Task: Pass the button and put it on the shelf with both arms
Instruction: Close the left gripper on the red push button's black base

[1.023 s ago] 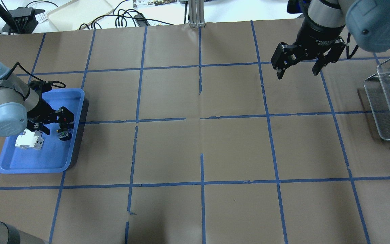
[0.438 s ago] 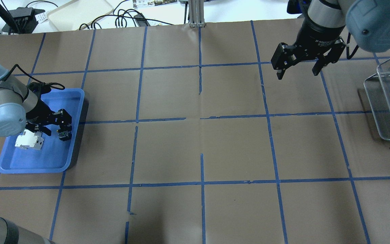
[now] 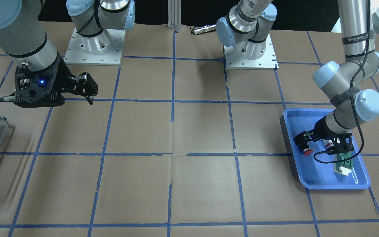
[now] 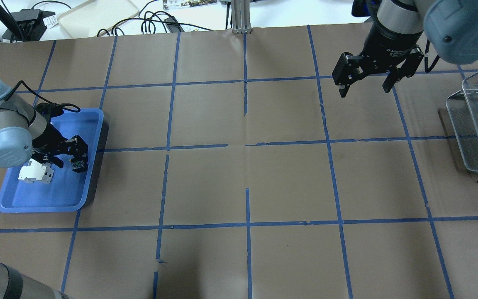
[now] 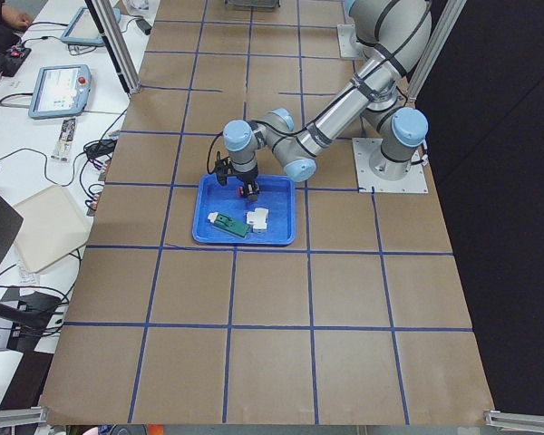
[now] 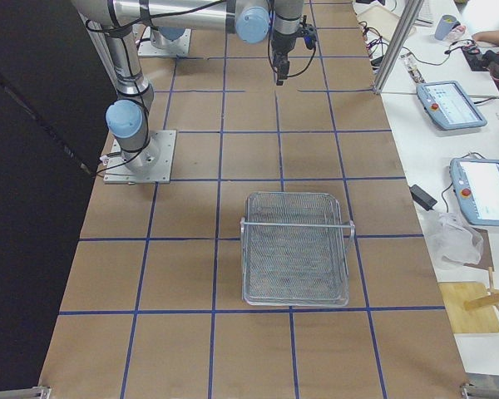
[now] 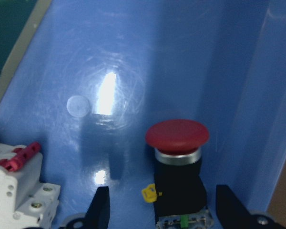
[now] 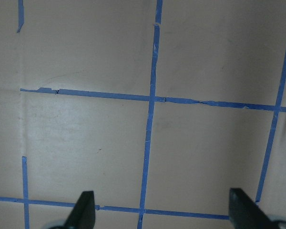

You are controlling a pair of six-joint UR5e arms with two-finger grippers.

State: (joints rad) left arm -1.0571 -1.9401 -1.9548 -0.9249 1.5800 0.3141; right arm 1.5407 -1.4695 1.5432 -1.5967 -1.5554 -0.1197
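Note:
The other arm needs the button's red cap [image 7: 177,136] free to take it, so my left gripper needs to grip the button by its black body [image 7: 178,193] next.
The button [image 7: 177,136], with a red cap on a black body, lies on its side in the blue tray [image 4: 35,203]. It also shows in the front view [image 3: 307,151] and the left side view [image 5: 251,190]. My left gripper [image 7: 165,212] is open and low in the tray, one finger on each side of the button, which sits nearer the right finger [image 7: 229,205]. The gripper also shows in the overhead view [image 4: 68,161]. My right gripper [image 4: 365,89] is open and empty, held high over the far right of the table; its wrist view shows only brown paper and blue tape between its fingertips [image 8: 86,207].
A white-and-red block [image 4: 35,172] and a green flat part [image 3: 342,161] lie in the tray beside the left gripper. A wire-mesh shelf basket [image 4: 471,124] stands at the table's right edge. Blue tape lines grid the brown table cover.
My left gripper has moved down and slightly back into the tray, settling around the button. The right arm has not moved.

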